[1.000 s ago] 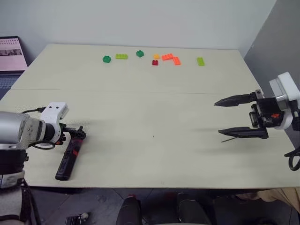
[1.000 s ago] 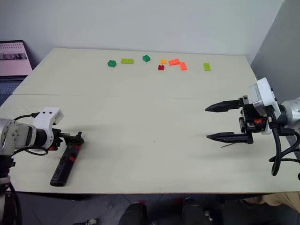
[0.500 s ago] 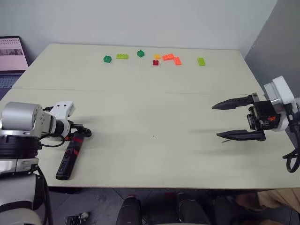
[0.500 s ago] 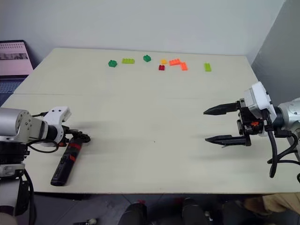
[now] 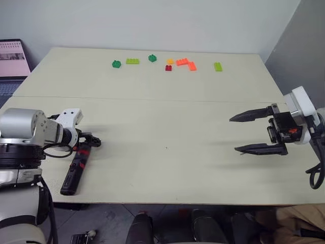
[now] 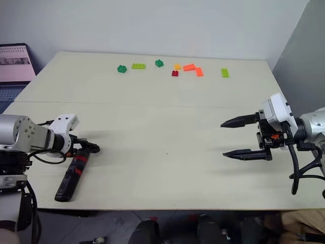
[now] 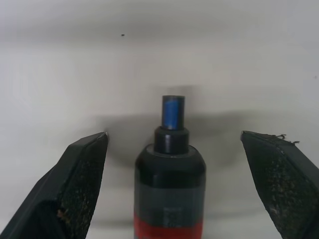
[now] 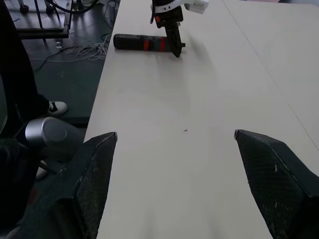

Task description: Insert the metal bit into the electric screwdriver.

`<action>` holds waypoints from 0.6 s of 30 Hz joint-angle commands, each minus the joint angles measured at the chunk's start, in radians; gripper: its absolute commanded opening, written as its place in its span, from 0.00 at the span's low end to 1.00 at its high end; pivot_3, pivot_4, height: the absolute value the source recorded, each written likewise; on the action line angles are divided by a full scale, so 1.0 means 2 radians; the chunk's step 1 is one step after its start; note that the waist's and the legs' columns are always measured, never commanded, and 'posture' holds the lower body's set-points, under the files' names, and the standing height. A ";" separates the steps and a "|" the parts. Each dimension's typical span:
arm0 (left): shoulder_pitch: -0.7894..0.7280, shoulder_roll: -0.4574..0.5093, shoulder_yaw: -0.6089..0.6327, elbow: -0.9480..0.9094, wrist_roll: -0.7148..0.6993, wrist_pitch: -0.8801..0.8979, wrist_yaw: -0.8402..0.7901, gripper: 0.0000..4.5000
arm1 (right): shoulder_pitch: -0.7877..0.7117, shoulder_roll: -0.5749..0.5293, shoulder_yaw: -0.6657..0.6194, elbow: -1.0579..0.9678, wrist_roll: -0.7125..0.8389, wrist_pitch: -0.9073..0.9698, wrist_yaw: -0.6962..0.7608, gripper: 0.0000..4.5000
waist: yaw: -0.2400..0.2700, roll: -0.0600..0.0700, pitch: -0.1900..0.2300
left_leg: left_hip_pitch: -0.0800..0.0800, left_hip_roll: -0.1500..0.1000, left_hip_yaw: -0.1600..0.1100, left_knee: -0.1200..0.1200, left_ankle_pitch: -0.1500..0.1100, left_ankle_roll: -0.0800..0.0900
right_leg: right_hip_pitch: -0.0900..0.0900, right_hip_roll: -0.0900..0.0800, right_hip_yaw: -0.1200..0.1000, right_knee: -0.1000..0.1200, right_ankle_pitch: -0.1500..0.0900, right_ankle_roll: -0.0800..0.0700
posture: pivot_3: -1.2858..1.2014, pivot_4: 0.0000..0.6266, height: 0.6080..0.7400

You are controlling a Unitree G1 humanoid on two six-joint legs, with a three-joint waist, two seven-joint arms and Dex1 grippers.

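Note:
My fingers are on either side of the screwdriver's black nose point(image 7: 170, 167), near its red band, so my left gripper needs to close. Closing now would hold the screwdriver's nose.
The electric screwdriver point(image 5: 74, 171), black with red markings, lies on the table near the front left corner, its front end pointing away from the edge. My left gripper point(image 5: 90, 143) hangs open over that front end. In the left wrist view the two fingers stand well apart on either side of the screwdriver point(image 7: 169, 189), touching nothing, and its blue tip shows between them. My right gripper point(image 5: 233, 134) hovers open above the table's right side, pointing left, with nothing between its fingers point(image 8: 94, 169). The metal bit is hidden.
Several green, red and orange toy bricks point(image 5: 182, 62) lie in a row along the far side of the table point(image 5: 162, 122). A laptop point(image 5: 12, 58) stands off the table's far left. A wall rises close behind the right arm.
My left forearm has swung further into the head views while its gripper stays astride the screwdriver's front end. A thin rod seen by my right gripper's lower finger earlier now barely shows beneath it.

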 commanded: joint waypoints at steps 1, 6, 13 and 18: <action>-0.003 0.012 -0.003 -0.015 -0.035 0.002 0.026 0.98 | -0.004 -0.007 -0.007 -0.007 -0.001 -0.010 0.005 0.88 | 0.000 0.000 0.000 | 0.000 0.000 0.000 0.000 0.000 0.000 | 0.000 0.000 0.000 0.000 0.000 0.000 | 0.52 0.24 1.00; -0.001 0.015 -0.002 -0.012 -0.064 0.002 0.059 0.98 | -0.004 -0.006 -0.005 -0.007 -0.003 -0.011 0.004 0.88 | 0.000 0.000 0.000 | 0.000 0.000 0.000 0.000 0.000 0.000 | 0.000 0.000 0.000 0.000 0.000 0.000 | 0.52 0.24 1.00; 0.014 0.021 0.010 -0.019 -0.108 0.002 0.115 0.95 | -0.003 -0.006 -0.006 -0.006 -0.004 -0.010 0.002 0.88 | 0.000 0.000 0.000 | 0.000 0.000 0.000 0.000 0.000 0.000 | 0.000 0.000 0.000 0.000 0.000 0.000 | 0.52 0.24 1.00; 0.017 0.023 0.017 -0.021 -0.130 0.002 0.144 0.72 | -0.003 -0.005 -0.006 -0.004 -0.004 -0.011 0.001 0.88 | 0.000 0.000 0.000 | 0.000 0.000 0.000 0.000 0.000 0.000 | 0.000 0.000 0.000 0.000 0.000 0.000 | 0.52 0.24 1.00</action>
